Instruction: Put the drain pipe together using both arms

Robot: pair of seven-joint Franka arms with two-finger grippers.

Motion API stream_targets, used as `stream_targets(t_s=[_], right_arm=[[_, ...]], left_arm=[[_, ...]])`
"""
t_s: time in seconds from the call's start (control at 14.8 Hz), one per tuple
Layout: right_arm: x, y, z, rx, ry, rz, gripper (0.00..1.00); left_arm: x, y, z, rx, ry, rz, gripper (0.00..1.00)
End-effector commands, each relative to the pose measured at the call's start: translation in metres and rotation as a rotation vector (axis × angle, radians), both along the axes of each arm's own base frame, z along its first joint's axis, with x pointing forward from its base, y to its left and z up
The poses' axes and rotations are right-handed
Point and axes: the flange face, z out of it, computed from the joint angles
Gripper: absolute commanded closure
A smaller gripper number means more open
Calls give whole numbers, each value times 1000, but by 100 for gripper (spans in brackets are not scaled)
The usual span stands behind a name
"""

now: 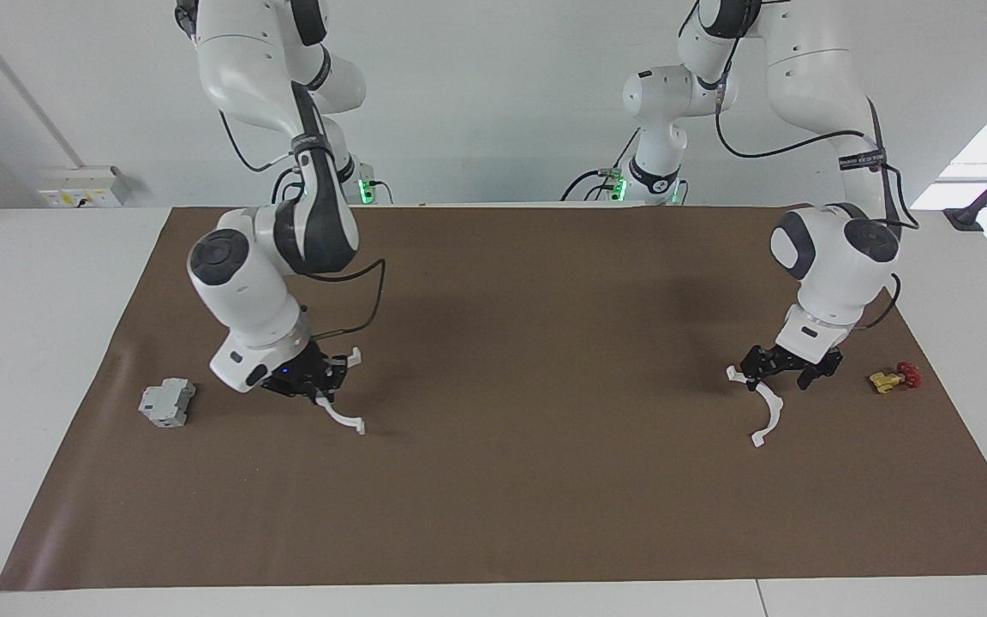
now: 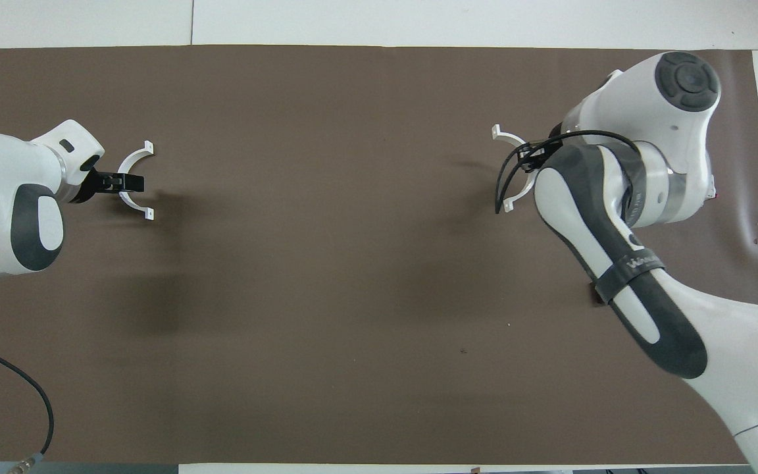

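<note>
The left gripper will next join the end tabs of the half-ring at the left arm's end with the other half-ring, so it will grab the first half-ring by its arc's middle.
The drain pipe lies as two separate white half-rings at opposite ends of the brown mat. My right gripper is shut on the middle of one half-ring, at the right arm's end; its end tabs stick out to either side. In the overhead view my right arm hides this gripper, and only that half-ring's ends show. My left gripper is open, its fingers straddling the arc of the other half-ring, at the left arm's end.
A grey boxy block sits on the mat beside the right gripper, toward the table's end. A small yellow and red part lies beside the left gripper, toward that end of the table.
</note>
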Motion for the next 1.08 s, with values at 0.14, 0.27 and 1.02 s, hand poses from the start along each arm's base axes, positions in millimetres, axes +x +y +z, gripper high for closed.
stream_targets(t_s=[0.14,0.27,1.02], right_arm=[[-15,86,-17,14,-16,-79,92],[-31,131,-30,21,-17,-112,92],[-69,176,-78,-11,-51,-54,92]], left_arm=[[6,8,-15,11,-51,-3,0],[6,9,-15,11,-45,1,27],[2,1,64,9,-38,6,100]])
